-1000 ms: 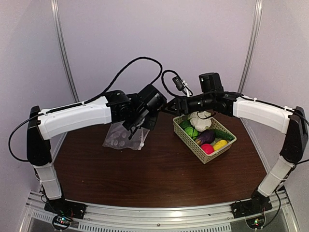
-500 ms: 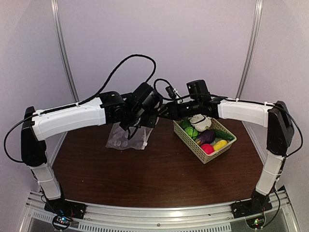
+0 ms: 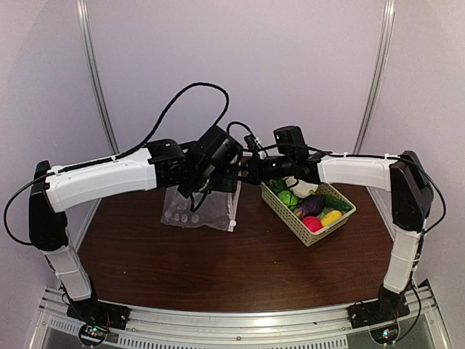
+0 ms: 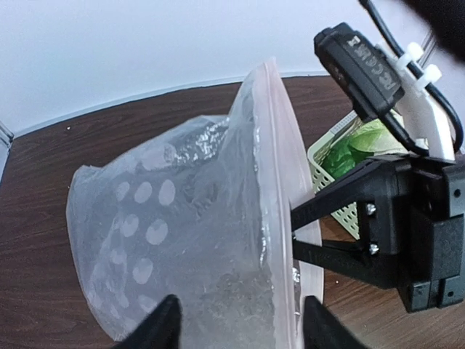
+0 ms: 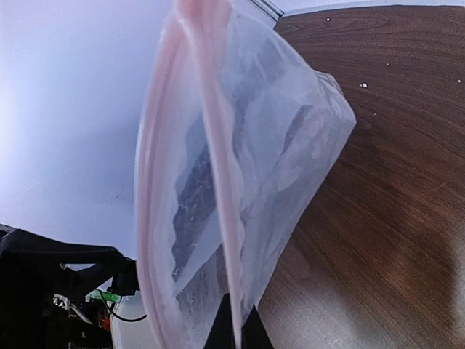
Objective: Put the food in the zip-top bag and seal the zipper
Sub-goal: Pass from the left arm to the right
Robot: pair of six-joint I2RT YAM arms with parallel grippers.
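Note:
My left gripper should next pinch the zip-top bag by one edge of its zipper, so that the bag's opening stays open to place food inside.
The zip-top bag (image 3: 197, 210) hangs clear and dotted above the table's back left, its zipper (image 3: 234, 211) on the right edge. In the left wrist view the zip-top bag (image 4: 182, 240) takes up the left and centre and the zipper (image 4: 287, 182) runs down its right side. My left gripper (image 4: 236, 329) is open, with loose film lying between its spread fingers. My right gripper (image 5: 236, 329) is shut on the zipper (image 5: 218, 167); its black fingers (image 4: 327, 222) pinch that strip from the right. The food (image 3: 309, 206) lies in the basket: eggplant, green pieces, yellow piece, red-pink ball (image 3: 312, 223).
A pale green lattice basket (image 3: 292, 222) stands at the back right of the brown table (image 3: 240, 269). Both arms meet above the table's back middle, the left gripper (image 3: 214, 182) close to the right gripper (image 3: 245, 173). The basket (image 4: 347, 217) lies just below and in front of the right wrist.
My right gripper has moved left to the bag and shut on its zipper edge. My left gripper has opened off the bag. The bag's mouth edge now hangs further right.

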